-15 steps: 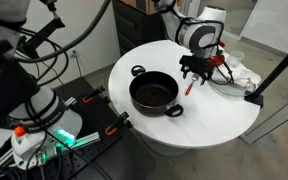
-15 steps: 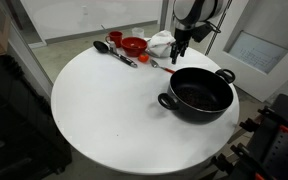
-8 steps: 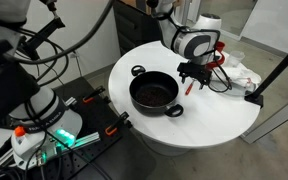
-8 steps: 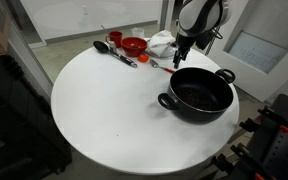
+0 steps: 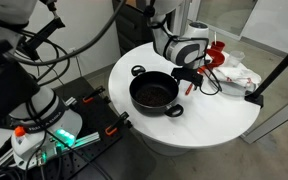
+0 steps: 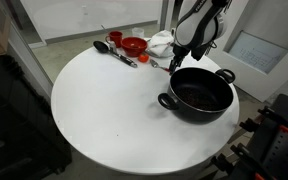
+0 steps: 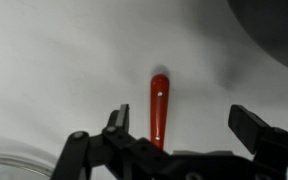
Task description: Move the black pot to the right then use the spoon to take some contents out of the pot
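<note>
The gripper grabs the spoon by its red-orange handle next, fingers on either side, leaving the spoon's head free to take contents from the pot (image 5: pixel 154 93).
The black pot (image 5: pixel 154 93) sits on the round white table; it also shows in an exterior view (image 6: pixel 199 93) and at the wrist view's top right corner (image 7: pixel 276 30). The spoon lies flat on the table just beside the pot, its red-orange handle visible in the wrist view (image 7: pixel 159 103) and in both exterior views (image 5: pixel 191 88) (image 6: pixel 162 66). My gripper (image 7: pixel 184 125) is open and empty, low over the spoon, with the handle nearer one finger. It also shows in both exterior views (image 5: pixel 189 73) (image 6: pixel 176 62). The spoon's head is in plain view beside the gripper in the second exterior view.
A red bowl (image 6: pixel 134 45), a long black utensil (image 6: pixel 114 52) and a white cloth (image 6: pixel 161 41) lie at the table's far side. A clear glass dish (image 7: pixel 12 166) is close to the gripper. A black stand (image 5: pixel 274 72) leans at the table edge.
The arm has swung toward the pot and the gripper has come down over the spoon. Pot and spoon have not moved.
</note>
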### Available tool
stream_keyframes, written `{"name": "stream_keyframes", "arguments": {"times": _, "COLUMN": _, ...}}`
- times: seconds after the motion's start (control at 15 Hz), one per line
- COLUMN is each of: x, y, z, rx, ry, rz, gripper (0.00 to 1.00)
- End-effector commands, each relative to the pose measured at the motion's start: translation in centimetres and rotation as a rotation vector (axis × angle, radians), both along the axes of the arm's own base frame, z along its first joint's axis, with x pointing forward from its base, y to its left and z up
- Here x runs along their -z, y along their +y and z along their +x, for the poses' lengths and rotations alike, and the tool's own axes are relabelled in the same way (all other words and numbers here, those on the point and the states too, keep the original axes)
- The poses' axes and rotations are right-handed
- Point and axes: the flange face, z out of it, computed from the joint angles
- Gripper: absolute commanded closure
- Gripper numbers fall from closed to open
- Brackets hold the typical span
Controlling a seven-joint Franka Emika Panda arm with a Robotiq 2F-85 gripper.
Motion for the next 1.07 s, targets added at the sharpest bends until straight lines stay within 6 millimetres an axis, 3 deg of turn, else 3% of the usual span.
{"name": "stream_keyframes", "arguments": {"times": 0.0, "x": 0.5, "y": 0.0, "z": 1.1, "rx": 0.041, "ry": -0.012, "rz": -0.024, "gripper": 0.00}}
{"name": "stream_keyframes", "arguments": {"times": 0.4, "x": 0.6, "y": -1.8, "z": 2.4, "rx": 0.143, "ry": 0.008, "rz": -0.060, "gripper": 0.00}}
{"name": "stream_keyframes", "arguments": {"times": 0.47, "x": 0.8, "y": -2.0, "z": 2.4, "rx": 0.150, "ry": 0.016, "rz": -0.067, "gripper": 0.10}}
{"name": "stream_keyframes", "arguments": {"times": 0.53, "x": 0.8, "y": -2.2, "z": 2.4, "rx": 0.156, "ry": 0.023, "rz": -0.070, "gripper": 0.28}}
{"name": "stream_keyframes", "arguments": {"times": 0.6, "x": 0.8, "y": -2.3, "z": 2.4, "rx": 0.158, "ry": 0.029, "rz": -0.072, "gripper": 0.34}}
{"name": "stream_keyframes", "arguments": {"times": 1.0, "x": 2.1, "y": -2.2, "z": 1.8, "rx": 0.150, "ry": 0.063, "rz": -0.080, "gripper": 0.10}}
